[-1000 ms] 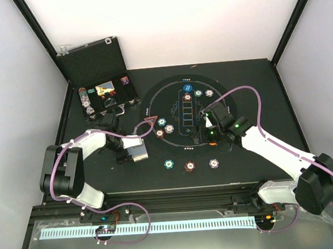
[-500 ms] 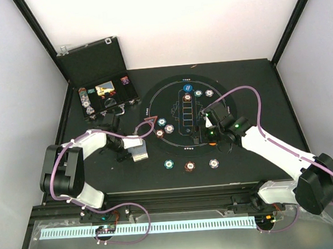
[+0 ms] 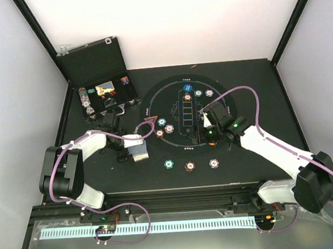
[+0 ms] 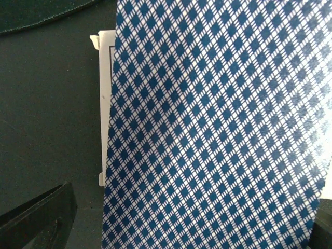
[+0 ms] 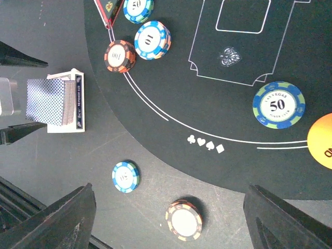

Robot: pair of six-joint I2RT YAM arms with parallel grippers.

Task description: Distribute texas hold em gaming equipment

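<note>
The fingers of my left gripper reach past the cards' near edge, so it is time to close on the cards now.
Playing cards with blue diamond backs fill the left wrist view, a white edge showing at their left. They lie on the table left of the mat as a small pile. My left gripper is open, its fingers wide apart on either side of the cards. My right gripper hangs open above the mat's near edge. Below it lie a blue chip and an orange-rimmed chip. A red triangle marker sits at the mat's left rim.
The round black mat holds chips at its left and far side. Three chips lie in a row in front of it. An open black case stands at the back left. An orange disc shows at the right edge.
The left jaws have stayed open around the cards; the cards stay on the table. The right arm has edged slightly left.
</note>
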